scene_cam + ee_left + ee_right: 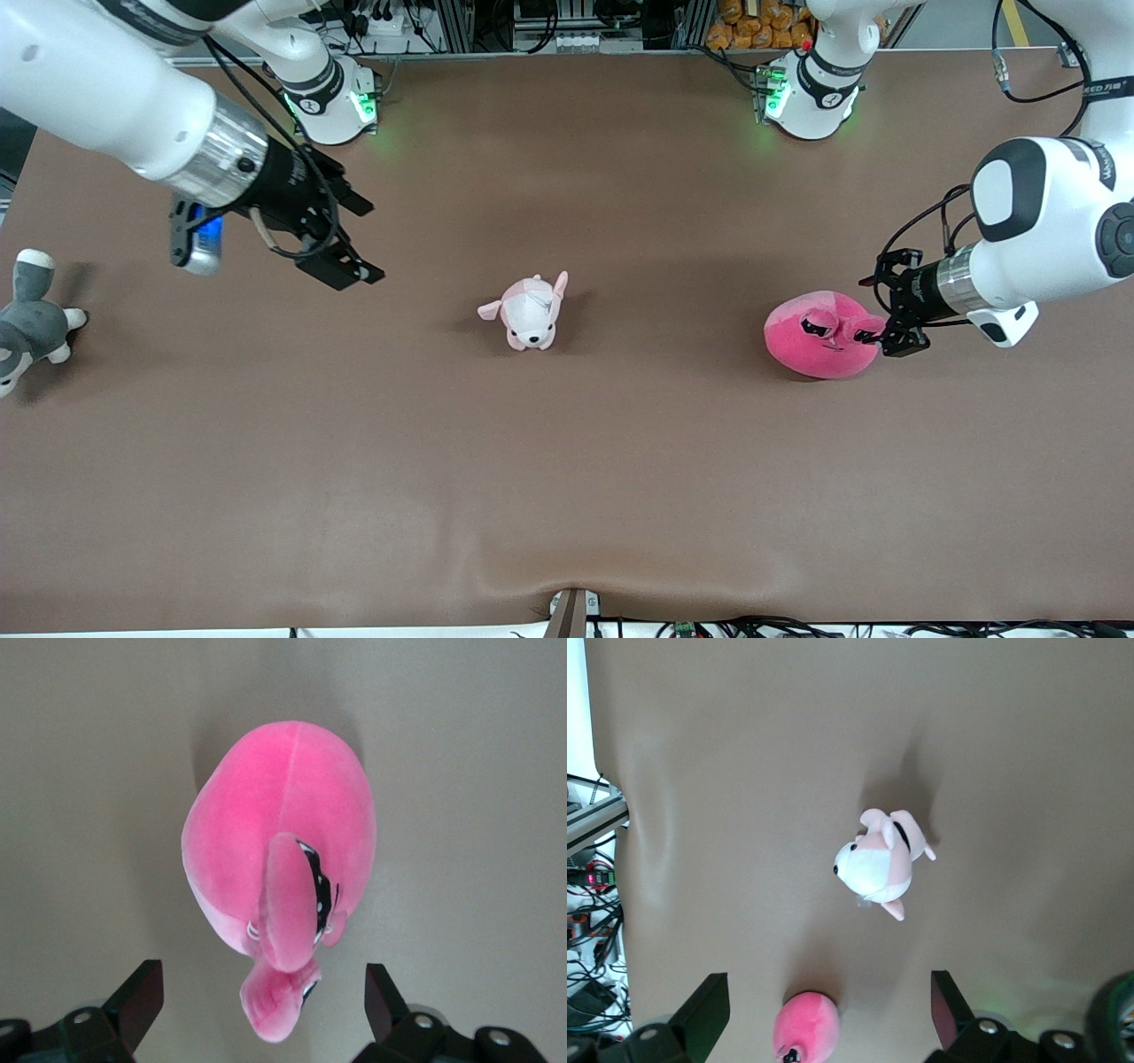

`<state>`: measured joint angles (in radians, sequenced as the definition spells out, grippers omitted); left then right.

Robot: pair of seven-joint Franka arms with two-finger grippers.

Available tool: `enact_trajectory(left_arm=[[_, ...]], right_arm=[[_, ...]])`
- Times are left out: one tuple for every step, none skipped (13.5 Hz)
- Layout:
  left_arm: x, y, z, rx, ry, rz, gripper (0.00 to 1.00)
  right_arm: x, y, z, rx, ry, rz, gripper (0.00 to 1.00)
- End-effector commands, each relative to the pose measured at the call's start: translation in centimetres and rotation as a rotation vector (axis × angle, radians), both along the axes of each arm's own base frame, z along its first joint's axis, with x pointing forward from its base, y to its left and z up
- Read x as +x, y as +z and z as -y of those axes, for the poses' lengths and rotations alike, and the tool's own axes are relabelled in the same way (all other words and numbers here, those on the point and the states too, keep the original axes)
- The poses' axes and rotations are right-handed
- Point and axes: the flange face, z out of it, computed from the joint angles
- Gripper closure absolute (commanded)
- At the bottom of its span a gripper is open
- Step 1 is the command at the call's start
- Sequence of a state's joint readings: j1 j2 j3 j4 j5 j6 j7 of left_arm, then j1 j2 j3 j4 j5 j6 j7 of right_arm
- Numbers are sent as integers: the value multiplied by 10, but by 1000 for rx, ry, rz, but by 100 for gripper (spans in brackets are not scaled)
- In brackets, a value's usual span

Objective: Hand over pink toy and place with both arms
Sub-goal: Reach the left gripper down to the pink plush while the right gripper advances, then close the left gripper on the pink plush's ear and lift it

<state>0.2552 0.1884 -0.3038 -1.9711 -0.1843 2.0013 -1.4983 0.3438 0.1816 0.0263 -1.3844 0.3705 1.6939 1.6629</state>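
Note:
The pink toy's eye stalk is the part my left gripper should grab next, as this leaves the other eye stalk free for my right gripper.
The hot-pink toy lies on the brown table toward the left arm's end, its two stalked black-lidded eyes pointing at the left arm. My left gripper is low beside it, at the eye stalks. In the left wrist view the pink toy fills the middle, and the left gripper stands open with one eye stalk between its fingers, which do not touch it. My right gripper hangs open and empty over the table toward the right arm's end. The right wrist view shows the right gripper open, with the pink toy far off.
A small pale pink-and-white puppy plush stands mid-table between the two grippers. At the table's edge by the right arm's end lies a grey-and-white husky plush. The brown tabletop stretches toward the front camera.

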Motion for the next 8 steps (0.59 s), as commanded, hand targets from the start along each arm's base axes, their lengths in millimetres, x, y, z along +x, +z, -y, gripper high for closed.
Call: enact_trajectory(left_arm=[[3,-20,-2,-20,40,-11,0],[5,-27,-5,-23,46,-9,0],[7,-32,-6,-24,51,-8,0],[8,-39,-7,-26,55,-8,0],[10,-46,-7,-27,57,-9,0],[11,-51,-8,-30,60,-9,11],[12,-56,-7,-31,61,-8,23],[13,-59,-7,-32,62,-9,36]], right_arm=[[7,1,-10,25,-51,11,0],[7,0,-14,29,-50,19,0],[6,0,-16,29,-47,19,0],[6,1,-15,29,-48,21,0],[7,1,-14,29,-51,20,0],[7,2,-14,30,-54,20,0],[7,2,-14,30,-69,13,0],[6,2,-15,30,-89,4,0]])
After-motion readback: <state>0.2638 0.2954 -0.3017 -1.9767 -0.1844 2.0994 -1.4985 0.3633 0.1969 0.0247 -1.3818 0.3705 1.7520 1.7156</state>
